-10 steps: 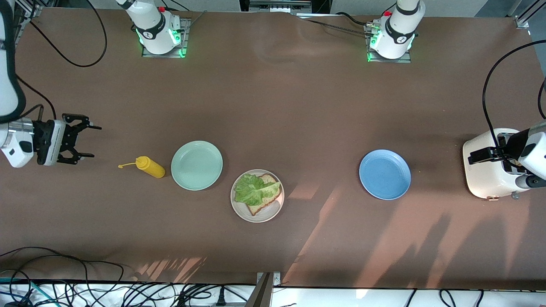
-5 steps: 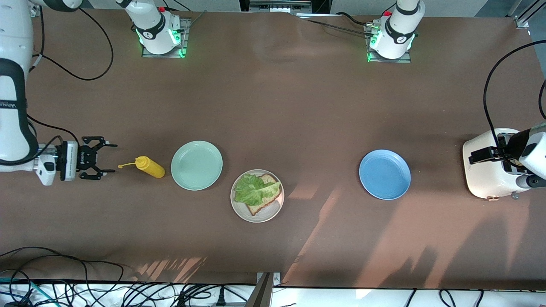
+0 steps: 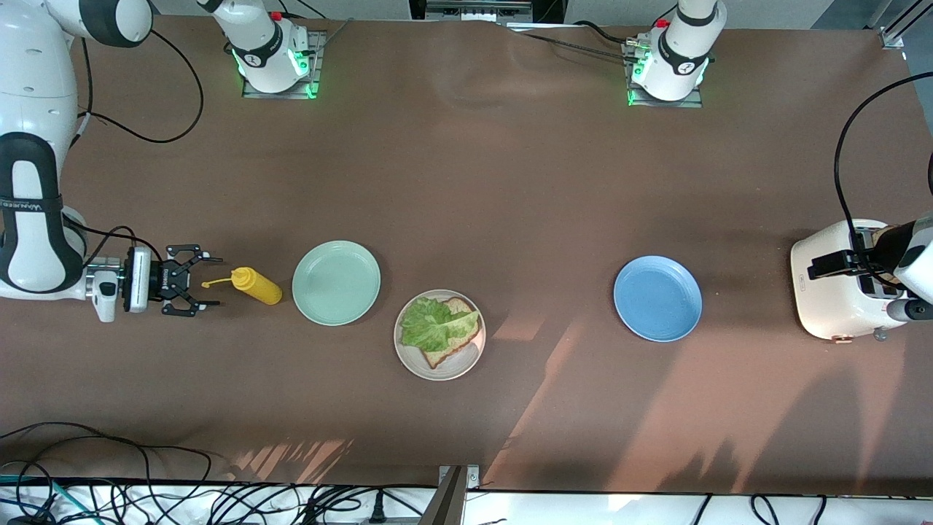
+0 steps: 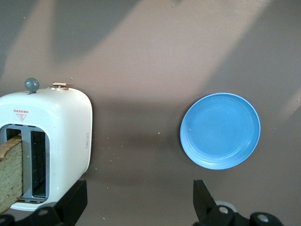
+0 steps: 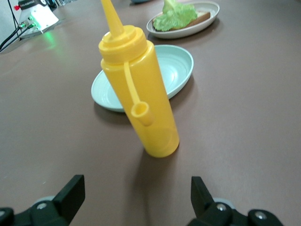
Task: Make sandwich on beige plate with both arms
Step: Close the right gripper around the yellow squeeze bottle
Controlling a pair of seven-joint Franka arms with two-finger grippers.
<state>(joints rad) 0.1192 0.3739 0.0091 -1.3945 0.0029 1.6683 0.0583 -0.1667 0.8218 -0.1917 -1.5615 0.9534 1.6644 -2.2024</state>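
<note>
My right gripper grips the yellow squeeze bottle by its lower body (image 3: 270,292) next. That leaves the yellow squeeze bottle's nozzle (image 3: 216,281) free to dress the sandwich.
The beige plate (image 3: 439,364) holds one slice of brown bread (image 3: 461,336) with a green lettuce leaf (image 3: 434,323) on top; the plate (image 5: 210,10) and lettuce (image 5: 178,14) also show in the right wrist view. Another bread slice (image 4: 9,172) stands in a slot of the white toaster (image 3: 831,299). My left gripper (image 3: 827,264) hangs open over the toaster (image 4: 56,127), nothing between its fingers (image 4: 202,200). My right gripper (image 3: 198,290) is low by the table, open and empty, facing a yellow squeeze bottle (image 3: 255,285) with a small gap between them.
The upright yellow bottle (image 5: 138,94) stands beside a mint-green plate (image 3: 336,282), both toward the right arm's end. A blue plate (image 3: 657,297) lies between the beige plate and the toaster, bare (image 4: 220,130). Cables run along the table edge nearest the front camera.
My right gripper has come down and moved toward the yellow bottle, still open. The left gripper has shifted only slightly at the toaster.
</note>
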